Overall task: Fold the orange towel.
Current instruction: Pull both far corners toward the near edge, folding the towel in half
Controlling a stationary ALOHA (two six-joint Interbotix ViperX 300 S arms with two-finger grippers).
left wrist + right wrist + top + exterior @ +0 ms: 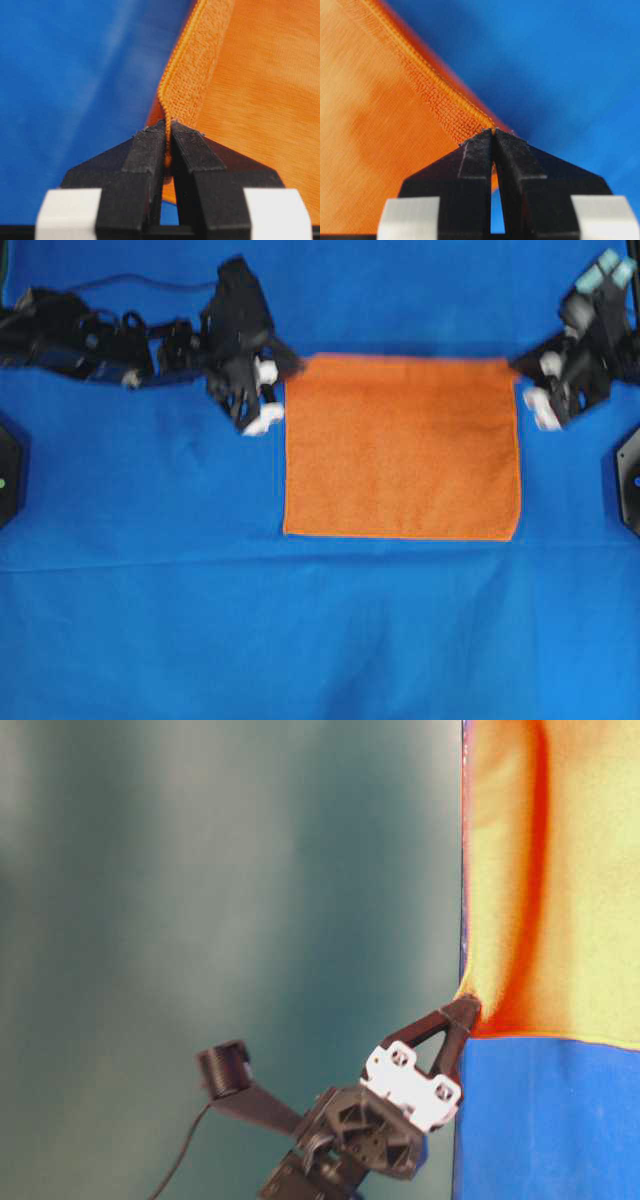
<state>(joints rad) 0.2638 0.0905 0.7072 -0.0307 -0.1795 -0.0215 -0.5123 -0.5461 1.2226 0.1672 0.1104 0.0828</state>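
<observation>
My right gripper's fingers hold the orange towel's far hem opposite the towel's near edge. My right gripper folds the towel toward that edge before letting go.
The orange towel lies spread as a square on the blue cloth. My left gripper is shut on its far left corner; the left wrist view shows the hem pinched between the black fingertips. My right gripper is shut on the far right corner; the right wrist view shows the hem caught at the fingertips. In the table-level view one gripper holds a towel corner slightly raised.
The large blue cloth covers the whole table. Black arm bases stand at the left edge and right edge. The left arm stretches along the far left.
</observation>
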